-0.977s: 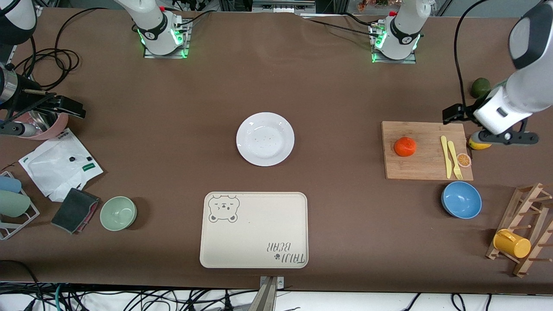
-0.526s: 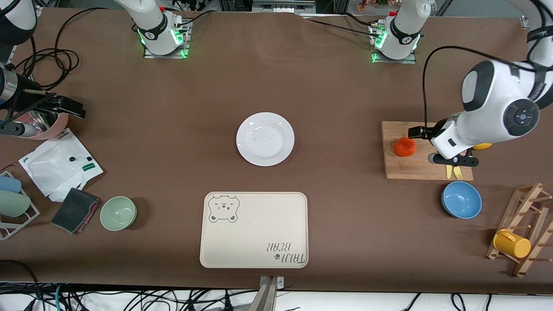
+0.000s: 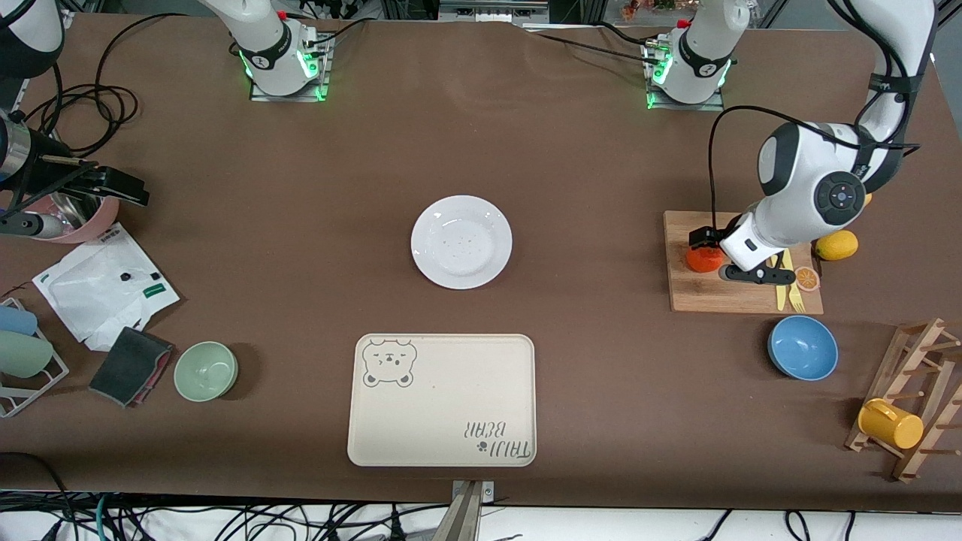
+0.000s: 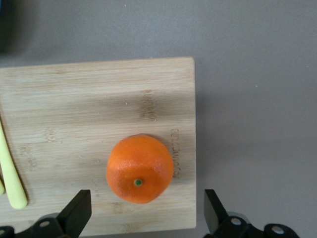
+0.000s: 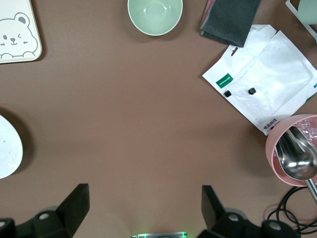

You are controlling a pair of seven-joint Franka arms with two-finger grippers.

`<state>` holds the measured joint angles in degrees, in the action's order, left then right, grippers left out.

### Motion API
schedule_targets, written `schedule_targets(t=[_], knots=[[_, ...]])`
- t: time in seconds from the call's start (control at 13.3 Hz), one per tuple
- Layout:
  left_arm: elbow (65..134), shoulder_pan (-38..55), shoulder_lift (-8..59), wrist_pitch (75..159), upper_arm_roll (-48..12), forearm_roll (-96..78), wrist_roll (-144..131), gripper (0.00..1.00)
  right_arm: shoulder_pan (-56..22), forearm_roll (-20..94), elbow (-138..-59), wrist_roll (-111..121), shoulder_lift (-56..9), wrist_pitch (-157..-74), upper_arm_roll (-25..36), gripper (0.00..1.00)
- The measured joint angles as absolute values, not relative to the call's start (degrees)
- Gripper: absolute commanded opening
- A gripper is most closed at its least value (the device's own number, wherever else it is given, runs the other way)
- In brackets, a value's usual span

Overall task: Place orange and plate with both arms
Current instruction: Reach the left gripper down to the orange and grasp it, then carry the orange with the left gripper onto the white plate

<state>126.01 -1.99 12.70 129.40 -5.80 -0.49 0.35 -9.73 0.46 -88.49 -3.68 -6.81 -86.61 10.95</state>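
The orange will go on the white plate [image 3: 461, 241], so my left gripper will grab it by its round body [image 3: 704, 258] next.
The orange [image 3: 701, 261] sits on a wooden cutting board [image 3: 740, 299] toward the left arm's end of the table. My left gripper [image 3: 714, 255] hangs just above it, open. In the left wrist view its fingertips stand wide on either side of the orange [image 4: 140, 168], not touching it. The white plate [image 3: 461, 241] lies bare at the middle of the table. My right gripper [image 5: 143, 198] waits open and high over the right arm's end of the table, holding nothing. One edge of the plate [image 5: 7, 153] shows in the right wrist view.
A yellow knife and fork [image 3: 783, 289] and an orange slice [image 3: 807, 279] lie on the board, and a lemon [image 3: 836, 245] lies by it. The blue bowl [image 3: 803, 347] and bear-print tray [image 3: 442, 400] are nearer the camera. A green bowl [image 3: 206, 370], white packet [image 3: 105, 285] and pink cup [image 5: 292, 148] sit at the right arm's end.
The left arm has come down over the orange, gripper still open. The right arm has not moved.
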Motion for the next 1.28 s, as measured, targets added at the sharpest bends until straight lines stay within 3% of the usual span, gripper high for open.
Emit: schedule_targets(t=[0.53, 0.6, 0.75, 0.83, 0.9, 1.28], knots=[[127.75, -2.16, 18.30, 137.43, -5.69, 3.35, 0.35, 1.00, -9.73, 0.46, -88.49, -3.68, -6.82, -86.61, 10.95, 1.00], [127.75, -2.28, 19.15, 138.74, -5.67, 4.59, 0.34, 0.92, -9.73, 0.46, -88.48, -3.68, -6.81, -86.61, 10.95, 1.00], [127.74, -2.62, 20.48, 139.84, -5.62, 5.51, 0.35, 0.51, -9.73, 0.46, -88.49, -3.68, -6.81, -86.61, 10.95, 1.00], [127.74, -2.73, 20.81, 139.94, -5.61, 5.58, 0.35, 0.36, -9.73, 0.46, -88.49, -3.68, -6.82, -86.61, 10.95, 1.00], [127.73, -2.81, 20.85, 139.95, -5.62, 5.58, 0.35, 0.29, -9.73, 0.46, -88.49, -3.68, -6.82, -86.61, 10.95, 1.00], [124.65, -2.93, 20.03, 136.06, -6.87, 5.42, -2.39, 0.28, -9.73, 0.47, -88.49, -3.68, -6.82, -86.61, 10.95, 1.00]])
